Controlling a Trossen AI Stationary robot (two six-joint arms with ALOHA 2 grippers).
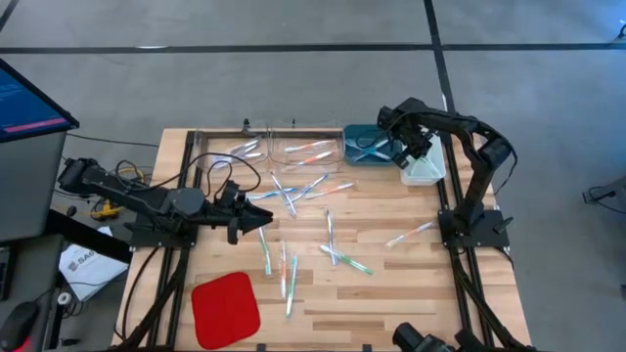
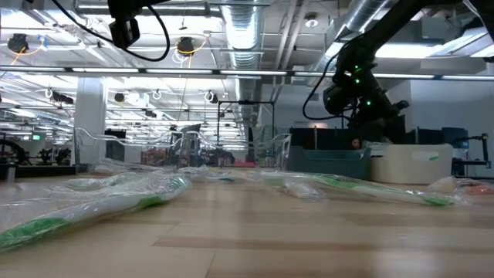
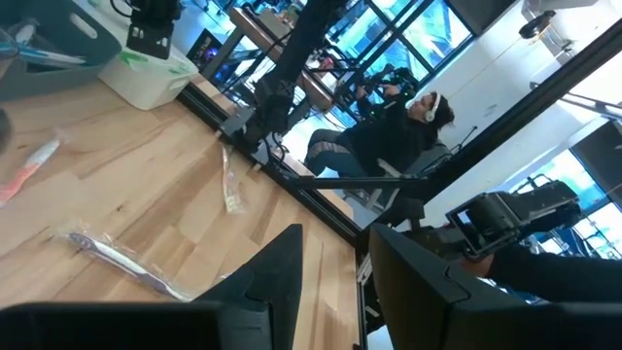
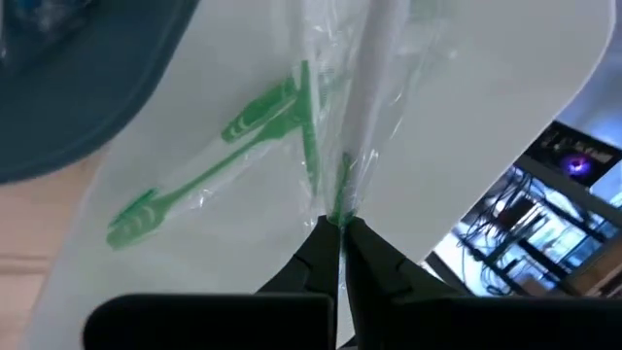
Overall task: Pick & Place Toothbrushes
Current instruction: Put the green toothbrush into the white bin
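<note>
The wrapped green toothbrush's visible length lies over the white bin's bottom, inside its rim, so it is time for my right gripper to release it.
Several wrapped toothbrushes [image 1: 331, 230] lie flat on the wooden table; more lie in the clear bins [image 1: 303, 149] and the blue bin [image 1: 370, 145]. My right gripper [image 4: 340, 222] hangs over the white bin [image 1: 424, 171] at the table's far right and is shut on a wrapped green toothbrush [image 4: 374, 58]. A second green toothbrush [image 4: 209, 170] lies on that bin's floor. My left gripper [image 1: 264, 217] hovers over the table's left-middle, open [image 3: 335, 238] and holding nothing, near a bluish toothbrush [image 3: 121, 258]. My right gripper pinches the green toothbrush's clear wrapper at its end [image 4: 340, 206] between the two fingertips [image 4: 316, 243]. It comes from above, pointing down into the white bin. The toothbrush hangs above the bin's floor, at a slant to the fingers.
A flat red square pad [image 1: 225, 308] lies at the table's near left. The bins stand in a row along the far edge. A monitor [image 1: 29, 108] and cables sit left of the table. A seated person [image 3: 389, 136] shows beyond the table's right side.
</note>
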